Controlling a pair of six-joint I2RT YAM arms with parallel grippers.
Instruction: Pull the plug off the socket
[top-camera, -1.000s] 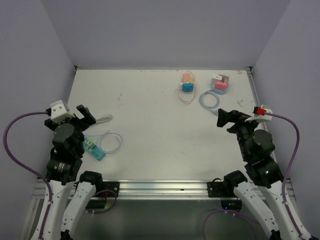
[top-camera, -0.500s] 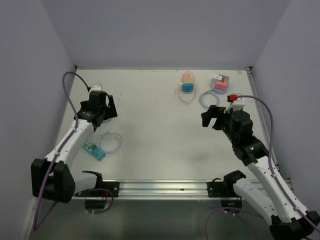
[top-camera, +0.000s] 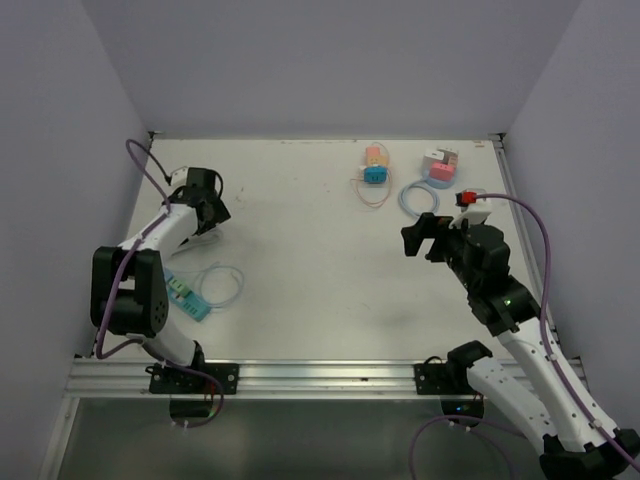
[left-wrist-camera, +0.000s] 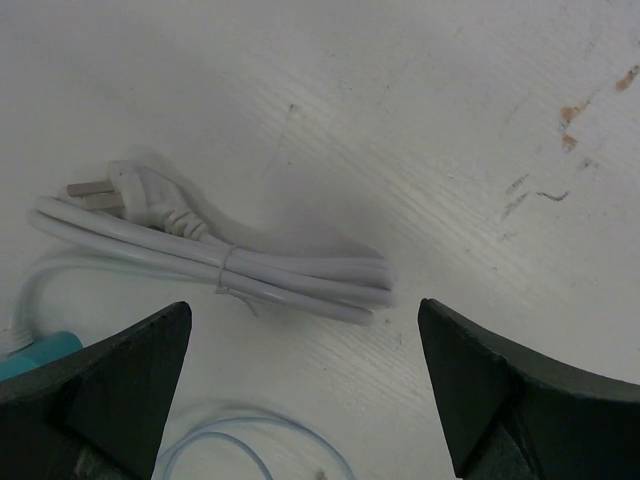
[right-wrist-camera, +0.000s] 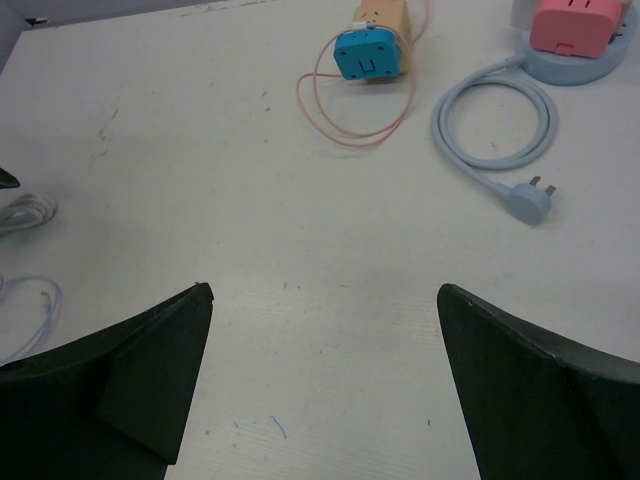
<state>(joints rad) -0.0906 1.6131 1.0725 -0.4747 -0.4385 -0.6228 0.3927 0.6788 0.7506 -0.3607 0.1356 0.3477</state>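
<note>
My left gripper must come down before closing on the bundled white cord (top-camera: 203, 239), as the cord is below and beyond both fingertips.
A blue socket cube (top-camera: 375, 174) (right-wrist-camera: 368, 53) with an orange plug (top-camera: 376, 155) (right-wrist-camera: 381, 14) in it lies at the far middle, ringed by a thin pink cable. To its right is a pink socket (top-camera: 441, 172) (right-wrist-camera: 577, 24) with a white plug (top-camera: 440, 156) on top. A teal socket (top-camera: 187, 297) with a thin pale blue cable (top-camera: 222, 282) lies near left. My left gripper (top-camera: 211, 212) (left-wrist-camera: 305, 310) hangs open over a bundled white cord (left-wrist-camera: 230, 268). My right gripper (top-camera: 428, 238) (right-wrist-camera: 325, 290) is open above bare table, well short of both far sockets.
A pale blue cable (right-wrist-camera: 495, 120) with a loose plug (right-wrist-camera: 530, 201) coils out from under the pink socket. The white cord's own plug (left-wrist-camera: 125, 190) lies free. Grey walls close the table (top-camera: 300, 280) on three sides.
The left arm has swung out from its folded pose to the far left, over the white cord. The right arm has stretched forward and a little left. Both grippers stayed open.
</note>
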